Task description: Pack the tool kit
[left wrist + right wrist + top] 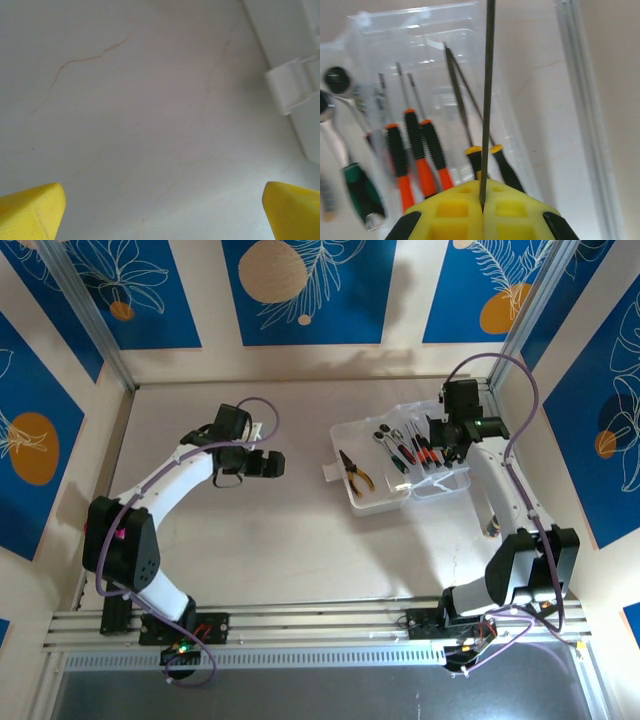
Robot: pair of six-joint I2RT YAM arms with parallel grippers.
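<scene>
The thin metal tool's body (489,100) is high above the yellow-collared files and would fall at an angle across the box's side, so it is too early to open my right gripper now. I should lower the tool about 6 cm and move it about 5 cm outward first, then let go.
The clear plastic box (345,430) lies open at the right of the table. In it are yellow-handled pliers (354,470), a metal ratchet (385,432) and several thin screwdrivers (415,450). My right gripper (445,435) hovers over the box's right half. In the right wrist view the right gripper (482,200) is shut on a thin metal tool shaft (489,100) pointing away from it, above orange-and-black screwdrivers (415,145) and yellow-collared files (502,165). My left gripper (275,463) is open over bare table left of the box; its yellow fingertips (30,210) stand wide apart.
The box's white latch tab (292,90) juts toward the left gripper. A green-handled tool (362,192) lies beside the ratchet head (337,82). An aluminium frame rail (580,100) runs close along the box's right side. Walls enclose the table.
</scene>
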